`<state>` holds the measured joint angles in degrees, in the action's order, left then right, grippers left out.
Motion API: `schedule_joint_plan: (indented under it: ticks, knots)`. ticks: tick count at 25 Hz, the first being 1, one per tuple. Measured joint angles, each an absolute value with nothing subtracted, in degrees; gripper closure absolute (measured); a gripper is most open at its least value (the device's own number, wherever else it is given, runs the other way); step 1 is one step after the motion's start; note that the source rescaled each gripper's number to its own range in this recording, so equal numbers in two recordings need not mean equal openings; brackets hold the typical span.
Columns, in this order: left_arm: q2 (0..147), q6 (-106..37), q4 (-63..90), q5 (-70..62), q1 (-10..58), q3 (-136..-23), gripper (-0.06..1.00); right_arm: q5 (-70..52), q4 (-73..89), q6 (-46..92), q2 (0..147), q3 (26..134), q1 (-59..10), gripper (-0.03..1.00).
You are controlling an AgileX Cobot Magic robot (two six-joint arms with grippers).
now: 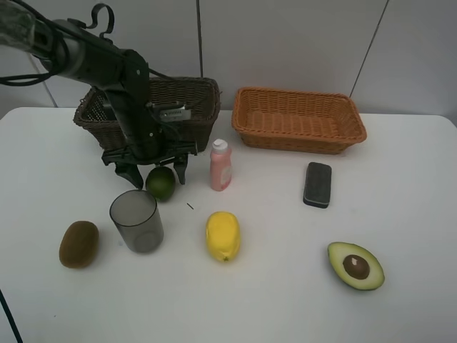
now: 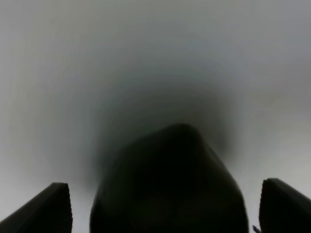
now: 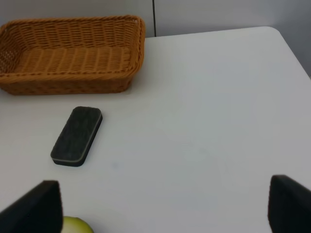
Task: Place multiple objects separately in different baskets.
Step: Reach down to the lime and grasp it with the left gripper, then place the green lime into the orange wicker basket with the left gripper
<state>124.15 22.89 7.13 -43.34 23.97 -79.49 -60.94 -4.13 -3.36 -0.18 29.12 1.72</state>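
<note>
The lime is deep between my left gripper's fingers. They would hold the green lime [image 1: 163, 187] [image 2: 167, 189] if they closed now.
My left gripper [image 1: 158, 179] hangs open around the green lime [image 1: 163, 187], one finger on each side, just in front of the dark brown basket [image 1: 187, 100]. In the left wrist view the lime [image 2: 167, 189] is a dark blur between the fingertips [image 2: 48, 211]. The orange-tan basket [image 1: 300, 118] stands at the back right. Pink bottle [image 1: 221, 166], grey cup [image 1: 136, 220], kiwi [image 1: 78, 244], lemon [image 1: 223, 236], eraser [image 1: 318, 184] and avocado half [image 1: 355, 265] lie on the table. My right gripper [image 3: 163, 206] is open and empty, held back well away from the eraser [image 3: 77, 136] and the orange-tan basket [image 3: 73, 58].
The white table [image 1: 400, 200] ends at a grey panelled wall behind the baskets. The left arm's cables hang over the dark basket. A sliver of the avocado [image 3: 74, 225] shows beside one right finger. A small dark speck [image 1: 190, 206] lies near the lime.
</note>
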Motion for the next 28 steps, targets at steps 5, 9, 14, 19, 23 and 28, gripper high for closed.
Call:
schedule_joint_plan:
  ticks: [5,9,14,19,23,28]
  knots:
    - [124.5,23.1,7.1,-43.4,24.0,-79.5,0.15,-60.9,-4.1,-3.4,-0.2,29.1,1.7,-0.03]
    - [124.5,23.2,7.2,-43.7,24.0,-79.5,0.43,-60.9,-4.1,-3.4,-0.2,29.1,1.7,-0.03]
    - [122.3,20.9,7.1,-48.3,24.0,-81.5,0.43,-60.9,-4.1,-3.4,-0.2,29.1,1.7,-0.03]
    - [116.3,13.7,9.3,-54.7,24.0,-92.6,0.43,-60.9,-4.1,-3.4,-0.2,29.1,1.7,-0.03]
    - [118.0,4.4,17.8,-54.2,24.9,-104.9,0.43,-60.9,-4.1,-3.4,-0.2,29.1,1.7,-0.03]
    - [128.2,0.5,21.2,-49.6,29.0,-117.1,0.43,-60.9,-4.1,-3.4,-0.2,29.1,1.7,-0.03]
